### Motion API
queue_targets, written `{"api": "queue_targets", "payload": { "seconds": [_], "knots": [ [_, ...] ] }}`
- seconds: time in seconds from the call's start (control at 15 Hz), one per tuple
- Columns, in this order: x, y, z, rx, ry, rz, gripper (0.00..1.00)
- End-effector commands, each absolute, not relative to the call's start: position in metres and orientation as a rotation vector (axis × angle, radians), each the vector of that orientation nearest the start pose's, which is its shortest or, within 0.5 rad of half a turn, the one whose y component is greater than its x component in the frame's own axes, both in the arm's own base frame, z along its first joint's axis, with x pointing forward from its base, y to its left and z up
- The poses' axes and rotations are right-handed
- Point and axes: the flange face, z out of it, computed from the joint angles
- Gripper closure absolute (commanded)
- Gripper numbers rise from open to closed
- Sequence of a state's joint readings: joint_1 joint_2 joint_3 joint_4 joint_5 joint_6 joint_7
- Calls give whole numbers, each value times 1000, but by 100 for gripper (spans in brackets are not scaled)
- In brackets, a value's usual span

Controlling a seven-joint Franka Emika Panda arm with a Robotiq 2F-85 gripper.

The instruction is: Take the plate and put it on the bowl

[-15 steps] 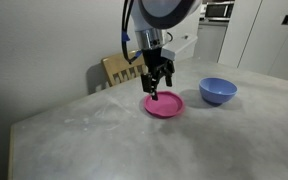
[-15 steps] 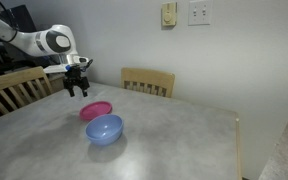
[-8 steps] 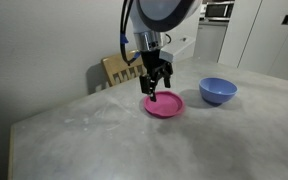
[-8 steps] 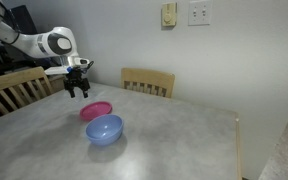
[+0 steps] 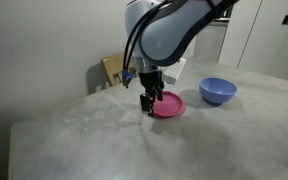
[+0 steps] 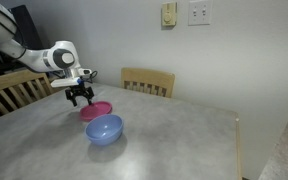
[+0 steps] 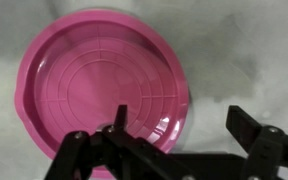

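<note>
The plate's rim is between my fingers, but my fingers stop above the plate's rim in an exterior view. My gripper needs to go lower first and then close on the plate's rim.
The magenta-pink plate (image 5: 168, 105) lies flat on the grey table, also seen in an exterior view (image 6: 96, 110) and filling the wrist view (image 7: 99, 85). My gripper (image 5: 150, 102) is low over the plate's edge and open. In the wrist view the gripper (image 7: 180, 115) straddles the rim: one finger (image 7: 121, 112) is over the plate's inside, the other (image 7: 246, 125) over bare table outside it. It holds nothing. The periwinkle-blue bowl (image 5: 218, 91) stands upright and empty beside the plate, apart from it; in an exterior view the bowl (image 6: 104, 129) is just in front of the plate.
The grey stone table (image 5: 184, 145) has its edges in view (image 6: 184, 140). A wooden chair (image 6: 149, 80) stands at the far side by the wall, also seen in an exterior view (image 5: 115, 70). Another chair (image 6: 9, 90) stands at the table's end.
The arm has come down and shifted slightly, bringing the open gripper from above the plate to its rim. Plate and bowl have not moved.
</note>
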State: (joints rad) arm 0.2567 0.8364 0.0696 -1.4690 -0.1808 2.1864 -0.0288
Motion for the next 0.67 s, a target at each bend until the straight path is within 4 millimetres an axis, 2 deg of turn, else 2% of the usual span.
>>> {"api": "queue_targets", "payload": {
  "seconds": [0.0, 0.2, 0.47, 0.53, 0.6],
  "knots": [
    [675, 213, 160, -3108, -901, 97, 0],
    [676, 209, 148, -3072, -966, 106, 0],
    [674, 199, 132, -3061, -965, 156, 0],
    [674, 197, 129, -3061, -963, 161, 7],
    [674, 196, 128, -3057, -964, 160, 27]
  ]
}}
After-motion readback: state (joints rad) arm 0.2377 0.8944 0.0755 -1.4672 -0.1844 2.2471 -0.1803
